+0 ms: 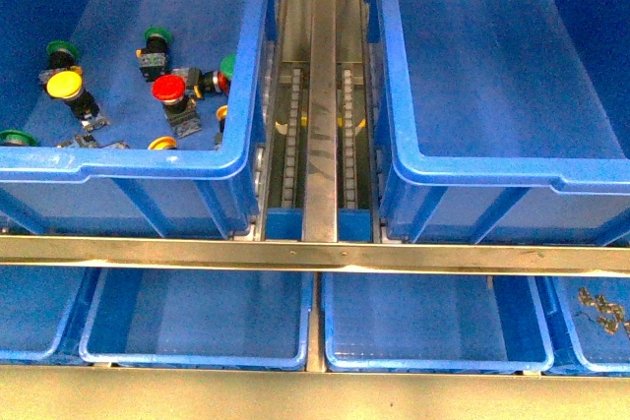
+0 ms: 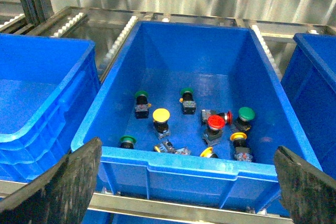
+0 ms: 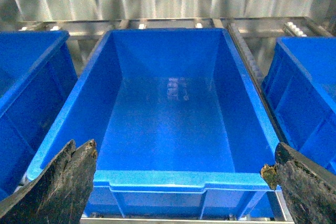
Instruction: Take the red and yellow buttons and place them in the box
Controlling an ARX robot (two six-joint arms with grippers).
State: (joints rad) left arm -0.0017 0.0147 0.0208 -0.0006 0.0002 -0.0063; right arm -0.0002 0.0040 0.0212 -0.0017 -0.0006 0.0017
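The red button needs to be grabbed next by its round red cap (image 1: 168, 88) with my left gripper.
A red button (image 1: 169, 88) (image 2: 215, 123) and a yellow button (image 1: 65, 85) (image 2: 161, 114) lie in the left blue bin (image 1: 128, 166) among green-capped switches (image 1: 157, 35). More yellow-orange caps (image 2: 238, 137) sit near the bin's front wall, and a second red cap (image 2: 229, 117) lies on its side. The box (image 1: 502, 169) (image 3: 157, 179) on the right is empty. My left gripper (image 2: 187, 149) hangs open before the button bin's near rim, its fingers (image 2: 68, 187) wide apart. Facing the empty box, my right gripper (image 3: 182, 150) is open too. Neither arm shows in the front view.
A metal roller track (image 1: 320, 95) runs between the two bins. A steel rail (image 1: 315, 255) crosses in front, with shallow blue trays (image 1: 197, 331) (image 1: 433, 327) below it; the far right tray (image 1: 600, 312) holds small metal parts. Neighbouring blue bins (image 2: 37, 93) (image 3: 310, 77) flank each wrist view.
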